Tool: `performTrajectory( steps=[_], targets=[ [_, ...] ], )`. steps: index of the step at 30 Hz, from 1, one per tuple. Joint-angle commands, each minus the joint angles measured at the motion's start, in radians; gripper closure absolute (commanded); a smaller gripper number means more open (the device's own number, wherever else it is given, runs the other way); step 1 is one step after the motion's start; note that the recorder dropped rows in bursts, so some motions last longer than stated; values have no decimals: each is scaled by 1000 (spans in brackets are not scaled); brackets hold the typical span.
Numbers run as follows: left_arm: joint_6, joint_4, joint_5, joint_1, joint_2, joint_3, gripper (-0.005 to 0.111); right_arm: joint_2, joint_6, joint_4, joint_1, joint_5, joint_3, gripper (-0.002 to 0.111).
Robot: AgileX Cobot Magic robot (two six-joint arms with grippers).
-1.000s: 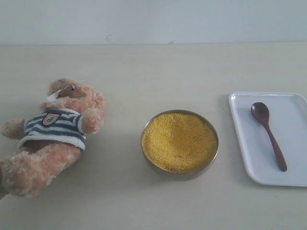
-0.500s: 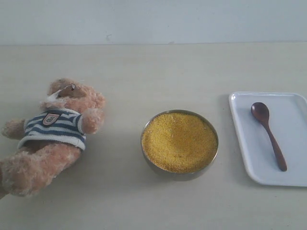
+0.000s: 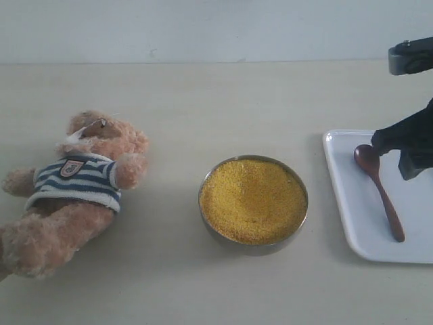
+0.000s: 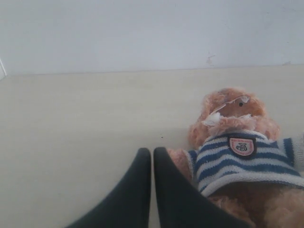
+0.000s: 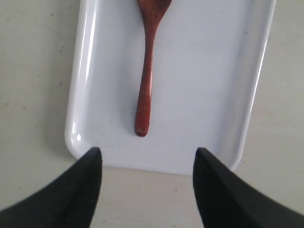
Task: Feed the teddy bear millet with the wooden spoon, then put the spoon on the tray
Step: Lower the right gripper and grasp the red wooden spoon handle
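Note:
The right gripper grabs the spoon by its handle end [image 3: 397, 231] next, so the wooden spoon's bowl stays free to scoop millet for the teddy bear.
The teddy bear [image 3: 74, 189] lies on its back at the table's left, striped shirt up. The millet [image 3: 252, 200] fills a round metal bowl [image 3: 201, 203] in the middle. On the white tray [image 3: 348, 203] at the right lies the wooden spoon [image 3: 384, 200], its bowl at the far end. My right gripper [image 3: 408, 152] hangs high over the tray's near part, by the end of the spoon's handle. In the right wrist view it [image 5: 147, 154] is open and empty, with the spoon [image 5: 147, 80] and tray [image 5: 204, 95] below. My left gripper [image 4: 152, 153] is shut and empty beside the bear [image 4: 237, 156].
A pale wall runs along the back of the beige table [image 3: 203, 101]. Bare tabletop lies between the bear and the bowl, and between the bowl and the tray. The tray runs past the right edge of the exterior view.
The right arm has come into the exterior view from the right and now hangs over the tray. Bear, bowl, spoon and tray have not moved.

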State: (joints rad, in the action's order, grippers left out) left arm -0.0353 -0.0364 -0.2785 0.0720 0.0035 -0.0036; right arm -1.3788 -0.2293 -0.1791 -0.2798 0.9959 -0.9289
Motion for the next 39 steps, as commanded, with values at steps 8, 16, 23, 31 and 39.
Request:
performTrajectory(
  steps=[8,16,23,31,39],
  targets=[
    [-3,-5,9,-4,-3,4,103,-29,-132,-118,-2,-279,203,53],
    [-3,-5,9,-4,-3,4,103,-42,-153,-120,10,-344,221,53],
    [-3,-5,9,-4,-3,4,103,-174,-153,-116,18,-381,221,53],
    [-3,-5,9,-4,-3,4,103,-278,-158,-118,18,-442,217,53],
    [-3,-5,9,-4,-3,4,103,-321,-158,-123,64,-435,194,53]
  ],
)
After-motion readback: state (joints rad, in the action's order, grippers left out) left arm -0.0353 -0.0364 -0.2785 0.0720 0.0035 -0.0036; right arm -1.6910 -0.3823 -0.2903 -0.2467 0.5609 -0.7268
